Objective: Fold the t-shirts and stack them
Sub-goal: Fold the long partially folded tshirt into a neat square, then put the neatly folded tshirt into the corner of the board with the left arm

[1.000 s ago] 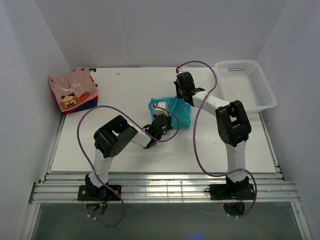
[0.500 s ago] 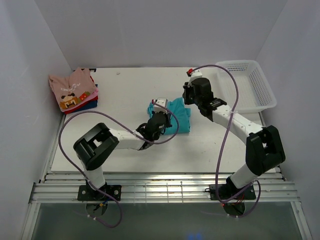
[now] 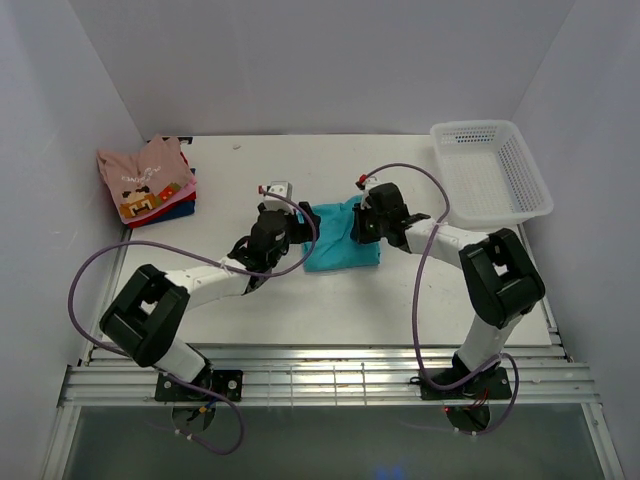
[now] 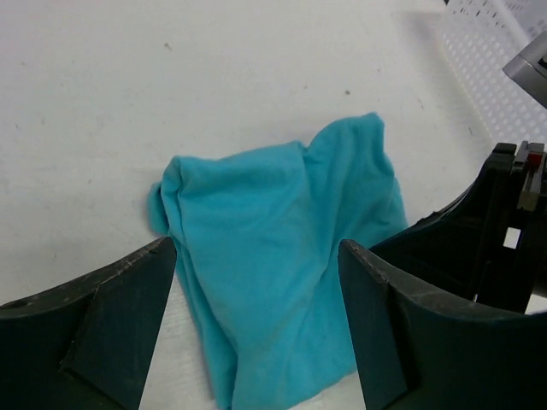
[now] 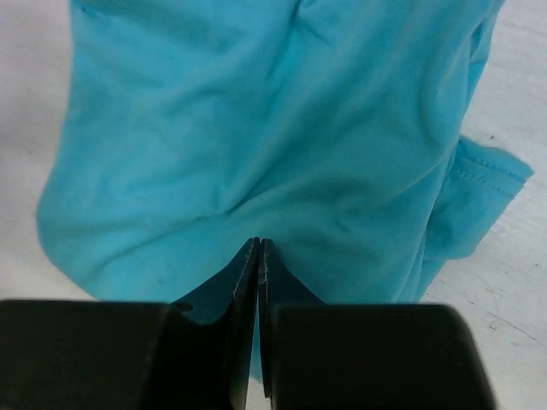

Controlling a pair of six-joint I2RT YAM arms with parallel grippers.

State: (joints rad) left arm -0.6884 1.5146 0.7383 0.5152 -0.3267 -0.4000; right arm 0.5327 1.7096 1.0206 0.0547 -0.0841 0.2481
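Observation:
My left gripper will next pinch the teal t-shirt's layers together at its edge facing the stacked t-shirts, keeping it folded for stacking.
A teal t-shirt (image 3: 340, 242) lies folded in a small bundle mid-table, in the middle of the left wrist view (image 4: 273, 256) and filling most of the right wrist view (image 5: 256, 128). My left gripper (image 3: 299, 226) stands open at the bundle's left edge; its fingers (image 4: 128, 290) straddle the cloth without touching it, gripper midpoint (image 4: 256, 248). My right gripper (image 3: 359, 228) is shut, its tips (image 5: 258, 243) resting on the bundle's right edge, with no cloth seen between them. Folded t-shirts (image 3: 148, 180) are stacked at the far left: a pink one with a pixel-block graphic over a red and a dark blue one.
A white mesh basket (image 3: 492, 170) sits at the far right corner, its edge also showing in the left wrist view (image 4: 491, 73). White walls close in the table on three sides. The right arm's black body (image 4: 487, 231) is just right of the teal bundle.
The left gripper has opened, let go of the teal shirt and drawn back to its left edge. The right gripper has swung down onto the shirt's right edge, still shut.

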